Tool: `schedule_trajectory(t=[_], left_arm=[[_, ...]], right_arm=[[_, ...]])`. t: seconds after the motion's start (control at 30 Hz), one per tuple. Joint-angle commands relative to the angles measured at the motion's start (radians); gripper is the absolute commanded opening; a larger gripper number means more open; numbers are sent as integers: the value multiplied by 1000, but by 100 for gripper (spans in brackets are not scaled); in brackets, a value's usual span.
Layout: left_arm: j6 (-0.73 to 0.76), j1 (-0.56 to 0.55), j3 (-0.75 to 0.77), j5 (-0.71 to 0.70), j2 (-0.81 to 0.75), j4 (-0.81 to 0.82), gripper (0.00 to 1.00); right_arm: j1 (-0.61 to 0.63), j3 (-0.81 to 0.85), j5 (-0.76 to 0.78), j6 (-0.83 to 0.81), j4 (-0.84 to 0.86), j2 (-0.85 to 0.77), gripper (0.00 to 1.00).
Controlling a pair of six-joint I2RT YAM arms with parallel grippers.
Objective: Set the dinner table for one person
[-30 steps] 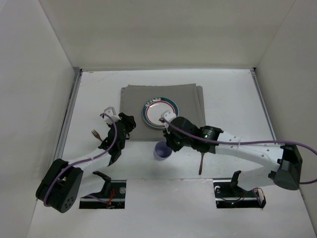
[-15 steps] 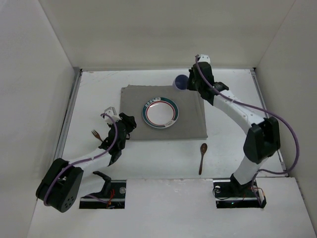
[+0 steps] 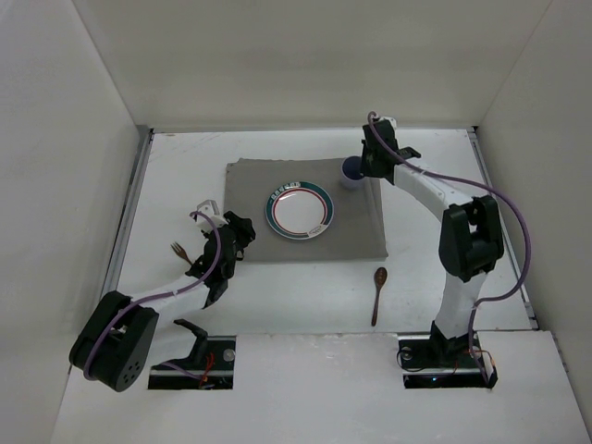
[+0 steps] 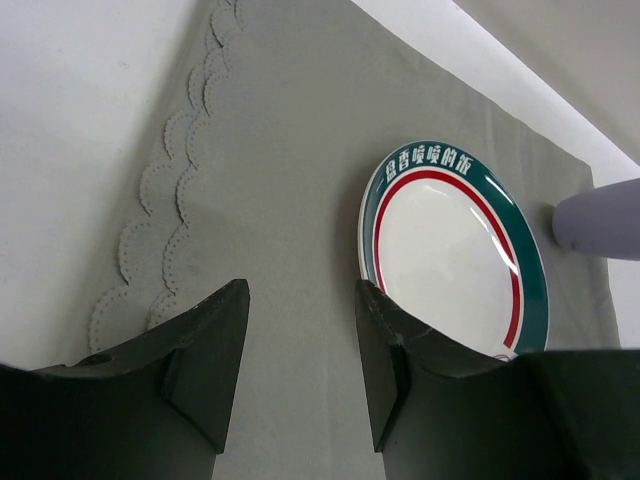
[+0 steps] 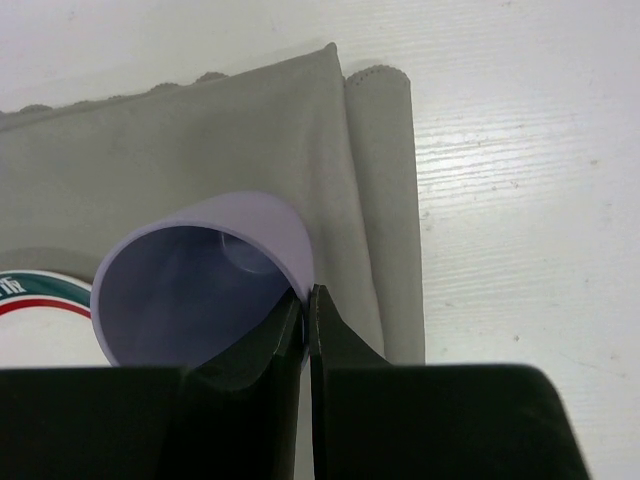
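Note:
The lilac cup's base is close above the placemat, free of the plate (image 3: 298, 211), so it is time for my right gripper to open now.
The white dinner table (image 3: 185, 176) holds a grey placemat (image 3: 250, 185) with a green-and-red-rimmed plate (image 3: 298, 211) on it. My right gripper (image 3: 363, 166) is shut on the wall of a lilac cup (image 3: 351, 171), one finger inside and one outside, at the mat's back right corner. The right wrist view shows the cup (image 5: 190, 290) pinched by the gripper (image 5: 306, 305) over the placemat (image 5: 200, 150). My left gripper (image 3: 242, 231) hangs open and empty at the mat's front left edge. In its wrist view the gripper (image 4: 300, 330) faces the plate (image 4: 450, 250) and cup (image 4: 600, 220).
A wooden spoon (image 3: 377, 294) lies on the table in front of the mat's right corner. A fork (image 3: 178, 251) lies left of the left arm. Metal rails (image 3: 129, 213) run along the table's left and right sides, and white walls enclose it.
My right arm has carried the cup from in front of the placemat to its back right corner. The left arm has not moved.

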Motion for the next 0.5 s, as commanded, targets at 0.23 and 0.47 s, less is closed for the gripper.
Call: schedule_trajectory(t=[0.23, 0.47], left_arm=[[-9, 9, 32, 0, 3, 37, 44], [-9, 12, 32, 6, 2, 37, 44]], right_arm=[[-1, 118, 8, 16, -45, 54, 21], [-6, 166, 9, 20, -36, 45, 45]])
